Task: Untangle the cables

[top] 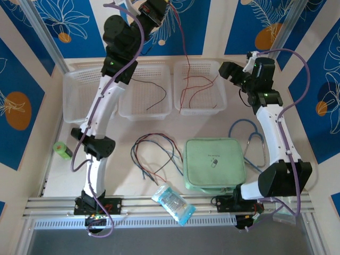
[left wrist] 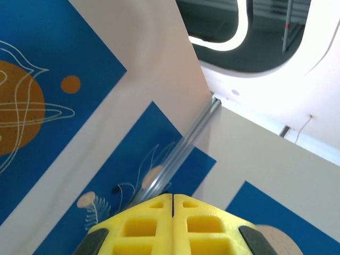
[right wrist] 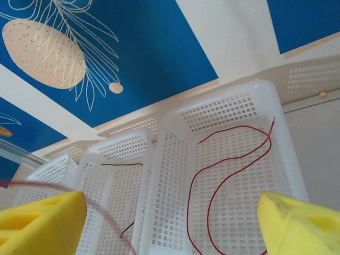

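My right gripper should next grab the red cable's hanging part (top: pixel 184 45) (right wrist: pixel 100 209) below the left gripper. Then it can lay the red cable in the basket.
Loose red, black and blue-grey cables (top: pixel 154 156) lie in loops on the table in front of the baskets. My left gripper (top: pixel 159 11) (left wrist: pixel 173 197) is raised high at the back with its yellow jaws pressed together. A thin red cable (top: pixel 184 48) hangs from it down into the right basket (top: pixel 200 66), where it curls (right wrist: pixel 234 175). A black cable (top: pixel 151 90) (right wrist: pixel 122 164) lies in the middle basket (top: pixel 144 114). My right gripper (top: pixel 229 70) (right wrist: pixel 170 212) hovers over the right basket's near right side, open with nothing between its fingers.
An empty white basket (top: pixel 85 98) stands at the back left. A green pouch (top: pixel 215 164) and a stethoscope (top: pixel 249 138) lie on the right of the table. A green cylinder (top: pixel 64 151) sits at the left edge and a plastic packet (top: pixel 172 202) at the front.
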